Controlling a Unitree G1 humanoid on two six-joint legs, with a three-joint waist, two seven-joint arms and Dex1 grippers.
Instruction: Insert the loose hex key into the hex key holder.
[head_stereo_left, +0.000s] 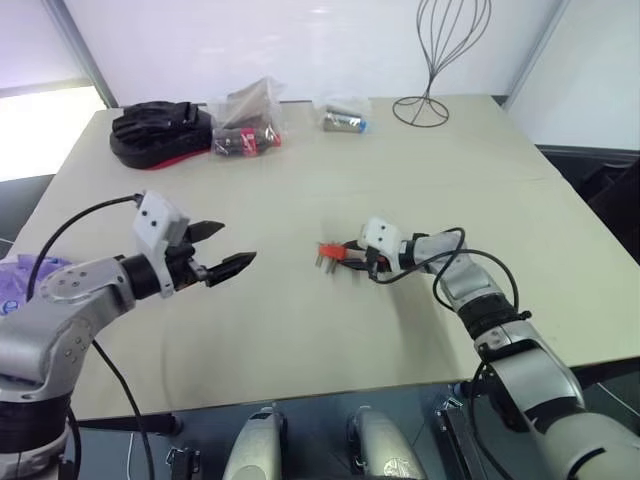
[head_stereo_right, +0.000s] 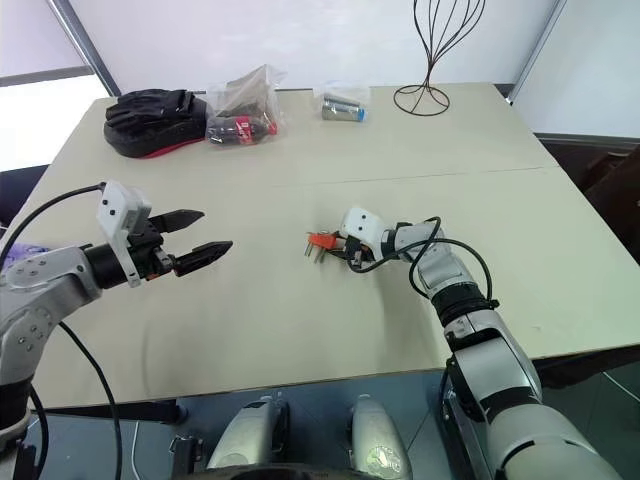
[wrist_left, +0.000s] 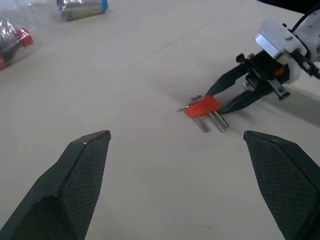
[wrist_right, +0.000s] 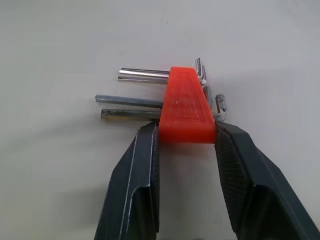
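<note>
My left gripper grabs the hex key holder's loose orange end (head_stereo_left: 325, 250) next, since my right gripper's black fingers cover the holder's other end.
The hex key holder (wrist_right: 185, 107), a small red-orange block with several short metal keys sticking out of it, lies flat near the middle of the table (head_stereo_left: 300, 330). My right gripper (wrist_right: 185, 127) reaches in from the right, and its two black fingers press against both sides of the block's near end. My left gripper (head_stereo_left: 237, 243) hangs open above the table to the left of the holder (wrist_left: 205, 105), pointing toward it with nothing between its fingers. I cannot pick out the loose hex key apart from the keys seated in the block.
Along the far edge lie a black padded item (head_stereo_left: 160, 130), a clear plastic bag with a bottle (head_stereo_left: 245, 125) and a small bag with a can (head_stereo_left: 345, 118). A wire stand (head_stereo_left: 435, 60) rises at the back right.
</note>
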